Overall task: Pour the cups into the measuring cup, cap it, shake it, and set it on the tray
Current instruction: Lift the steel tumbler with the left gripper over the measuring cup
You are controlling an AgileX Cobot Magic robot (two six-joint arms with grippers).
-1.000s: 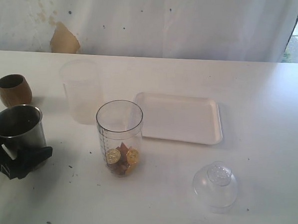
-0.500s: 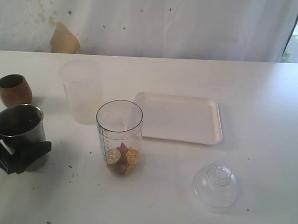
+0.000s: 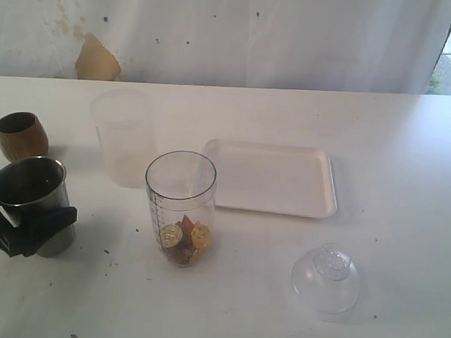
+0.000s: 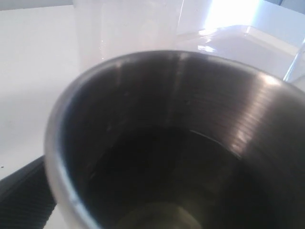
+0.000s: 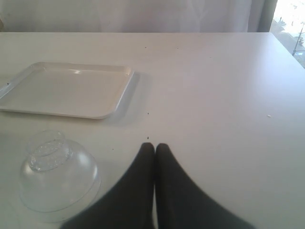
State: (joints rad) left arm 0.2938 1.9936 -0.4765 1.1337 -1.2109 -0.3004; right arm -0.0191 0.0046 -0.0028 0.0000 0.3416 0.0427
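Note:
My left gripper is to grab the steel cup by its lower half next. The steel cup's rim then stays free to pour into the measuring cup [image 3: 179, 208].
One steel cup [image 3: 29, 193] stands upright on the table at the far left. My left gripper [image 3: 26, 221] is open around its lower half, with one black finger [image 3: 56, 219] in front of it. In the left wrist view the cup [image 4: 181, 143] fills the picture, dark and with clear liquid inside. The measuring cup [image 3: 179, 208] stands uncapped at the centre, with gold coins and brown bits at its bottom. Behind it to the right lies the white tray [image 3: 274, 179], bare. My right gripper [image 5: 154, 146] is shut on nothing, hovering near the clear dome lid [image 5: 57, 171].
A frosted plastic cup [image 3: 123, 137] stands behind the measuring cup. A brown rounded cup [image 3: 21, 135] sits at the far left, behind the steel cup. The clear dome lid [image 3: 327, 279] lies at the front right. The tray [image 5: 66, 90] also shows in the right wrist view.
My left gripper has risen a little, while the steel cup has stayed almost in place. Nothing else has moved.

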